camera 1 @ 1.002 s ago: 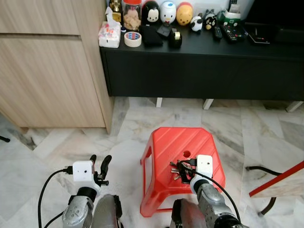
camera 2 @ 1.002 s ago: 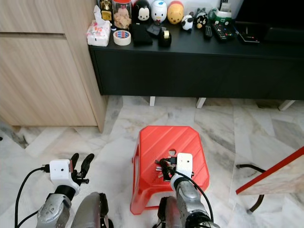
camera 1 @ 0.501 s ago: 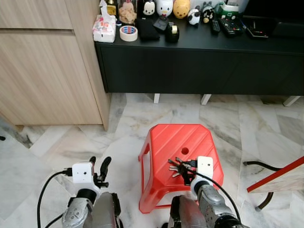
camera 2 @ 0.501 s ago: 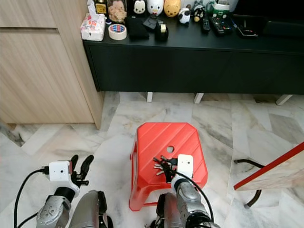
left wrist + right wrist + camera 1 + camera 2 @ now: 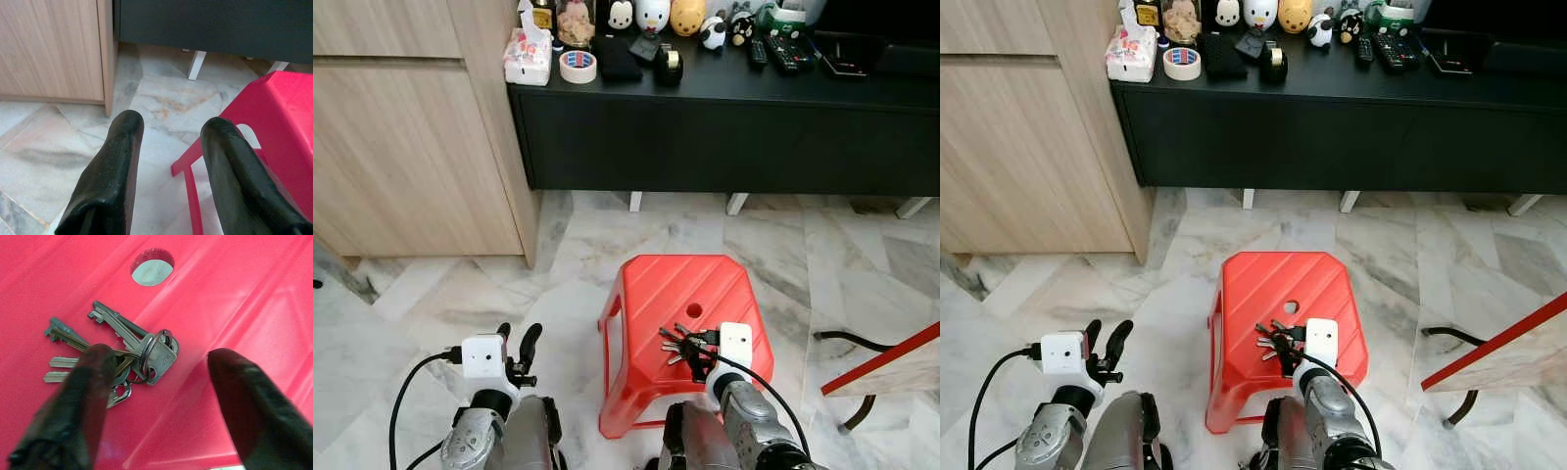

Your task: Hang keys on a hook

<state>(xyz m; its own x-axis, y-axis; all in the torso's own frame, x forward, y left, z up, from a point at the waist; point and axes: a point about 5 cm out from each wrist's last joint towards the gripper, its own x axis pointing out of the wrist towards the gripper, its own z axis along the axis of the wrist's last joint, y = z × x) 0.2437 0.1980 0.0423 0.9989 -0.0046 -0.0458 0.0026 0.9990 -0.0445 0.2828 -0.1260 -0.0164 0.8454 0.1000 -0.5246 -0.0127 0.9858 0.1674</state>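
Observation:
The keys need to hang on a hook. My right gripper should grab them next by their silver key ring (image 5: 146, 357) to hang them there.
A bunch of metal keys (image 5: 673, 344) on a ring lies on top of a red plastic stool (image 5: 671, 284), near its round hole. My right gripper (image 5: 697, 353) hovers just over the bunch, open. In the right wrist view one black finger (image 5: 93, 382) overlaps the edge of the keys (image 5: 134, 355) and the other stands apart to the side over bare red plastic (image 5: 244, 293). My left gripper (image 5: 520, 331) is open and holds nothing. It is low over the marble floor to the left of the stool (image 5: 279, 112).
A low black console (image 5: 724, 117) carries figurines, a tape roll (image 5: 578, 67) and remotes beyond the stool. A wooden cabinet (image 5: 411, 147) stands at the left. A red-edged board (image 5: 891, 364) with a black metal leg stands at the right.
The whole picture shifted a little a second ago as the camera moved; since then it is steady. Both grippers keep their places and the keys lie unmoved.

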